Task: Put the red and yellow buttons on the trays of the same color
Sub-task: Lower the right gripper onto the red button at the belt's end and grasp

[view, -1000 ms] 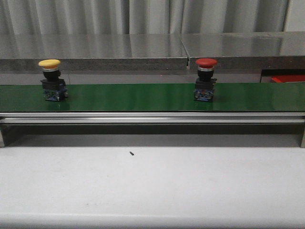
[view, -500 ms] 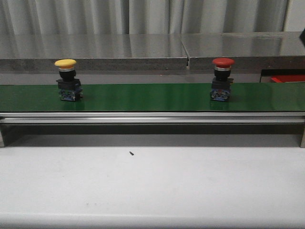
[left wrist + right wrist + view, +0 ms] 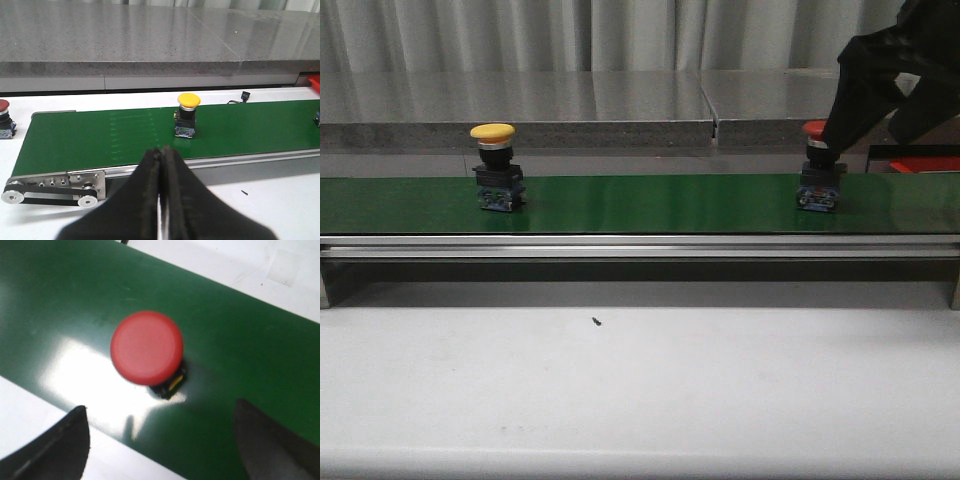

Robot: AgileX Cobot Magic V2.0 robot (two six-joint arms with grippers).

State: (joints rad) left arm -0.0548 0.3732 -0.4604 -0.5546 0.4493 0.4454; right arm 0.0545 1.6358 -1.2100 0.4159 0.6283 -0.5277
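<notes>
In the right wrist view my right gripper's fingers are still short of the red cap (image 3: pixel 147 347) above the belt (image 3: pixel 210 385), so it is too early to close: closing now would miss. I should move my right gripper about 3 cm across toward the red cap and lower it about 2 cm first, then close.
The yellow button (image 3: pixel 496 168) stands upright on the left part of the green belt (image 3: pixel 650 205), and it also shows in the left wrist view as the yellow button (image 3: pixel 187 116). Farther right on the belt is the red button (image 3: pixel 817 178), its cap partly hidden by my right gripper (image 3: pixel 832 130) just above it. In the right wrist view the red button (image 3: pixel 146 347) lies beyond the open right gripper (image 3: pixel 161 407), nothing between the fingers. My left gripper (image 3: pixel 161 152) is shut and empty, short of the belt's near rail. A red tray (image 3: pixel 926 163) edge shows far right. The yellow tray is out of view.
A second red button (image 3: pixel 4 119) stands beyond the belt's roller end (image 3: pixel 50 186). A grey stone ledge (image 3: pixel 520 100) runs behind the belt. The white table (image 3: pixel 640 390) in front carries a small dark speck (image 3: pixel 596 322).
Both buttons have travelled to the right along the belt. My right arm has come into the front view and now hangs over the red button.
</notes>
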